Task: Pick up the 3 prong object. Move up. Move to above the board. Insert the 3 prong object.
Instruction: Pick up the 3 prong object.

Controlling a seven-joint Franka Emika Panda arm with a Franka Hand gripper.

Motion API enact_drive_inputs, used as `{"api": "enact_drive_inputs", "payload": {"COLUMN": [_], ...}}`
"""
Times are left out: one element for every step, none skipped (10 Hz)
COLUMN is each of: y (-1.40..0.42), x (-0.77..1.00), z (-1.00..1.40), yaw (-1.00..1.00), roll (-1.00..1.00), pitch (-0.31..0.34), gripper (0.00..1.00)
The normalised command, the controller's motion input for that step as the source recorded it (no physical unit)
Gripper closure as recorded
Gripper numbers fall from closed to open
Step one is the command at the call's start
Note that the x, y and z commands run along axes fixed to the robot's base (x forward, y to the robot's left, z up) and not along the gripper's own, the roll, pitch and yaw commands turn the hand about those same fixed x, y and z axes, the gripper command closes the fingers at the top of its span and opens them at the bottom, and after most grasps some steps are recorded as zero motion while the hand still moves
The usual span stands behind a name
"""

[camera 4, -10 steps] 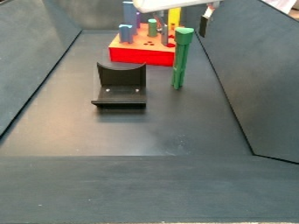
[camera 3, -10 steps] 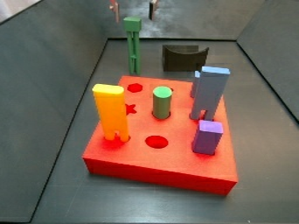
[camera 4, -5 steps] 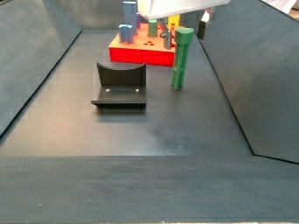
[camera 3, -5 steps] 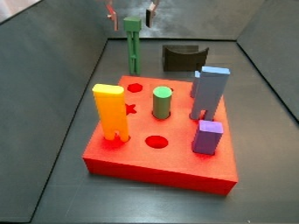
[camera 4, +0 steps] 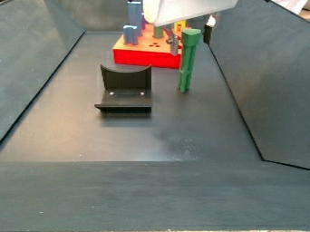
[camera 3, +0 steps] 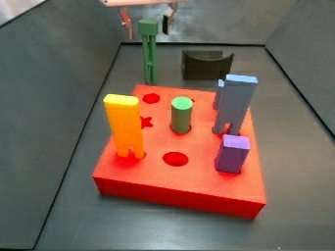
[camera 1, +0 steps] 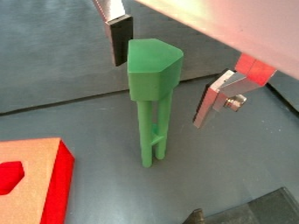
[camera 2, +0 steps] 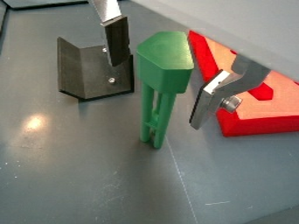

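Note:
My gripper needs to grab the 3 prong object by its blocky head (camera 3: 149, 27) next. Its thin legs will then stay free to go into the board (camera 3: 183, 169).
The 3 prong object (camera 1: 155, 68) is a slim green piece with a blocky head on thin legs. It stands upright on the dark floor (camera 3: 151, 59) (camera 4: 187, 63), apart from the board (camera 3: 183, 169). The board is a red slab that shows in both side views (camera 4: 143, 58) and in a wrist view (camera 2: 251, 98). My gripper (camera 1: 160, 92) (camera 2: 158, 94) is open. One dark pad and one silver finger (camera 1: 216, 94) stand on either side of the green head, with gaps showing. In both side views the gripper (camera 3: 148, 24) (camera 4: 190, 31) hangs at the head's height.
On the board stand an orange block (camera 3: 121, 125), a short green cylinder (camera 3: 182, 115), a tall grey-blue block (camera 3: 236, 102) and a purple block (camera 3: 233, 154). The dark fixture (camera 4: 123, 88) (camera 2: 87, 68) stands on the floor near the 3 prong object. Sloping grey walls enclose the floor.
My gripper has come down from above the 3 prong object, and its fingers now flank the green head. The piece and the blocks have not moved.

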Motion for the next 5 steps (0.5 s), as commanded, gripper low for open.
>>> {"api": "enact_drive_inputs", "payload": {"y": [0.0, 0.0, 0.0, 0.0, 0.0], "x": [0.0, 0.0, 0.0, 0.0, 0.0], "z": [0.0, 0.0, 0.0, 0.0, 0.0], "yaw": [0.0, 0.0, 0.0, 0.0, 0.0], "roll": [0.0, 0.0, 0.0, 0.0, 0.0], "pitch": [0.0, 0.0, 0.0, 0.0, 0.0], "gripper": [0.0, 1.0, 1.0, 1.0, 1.0]}}
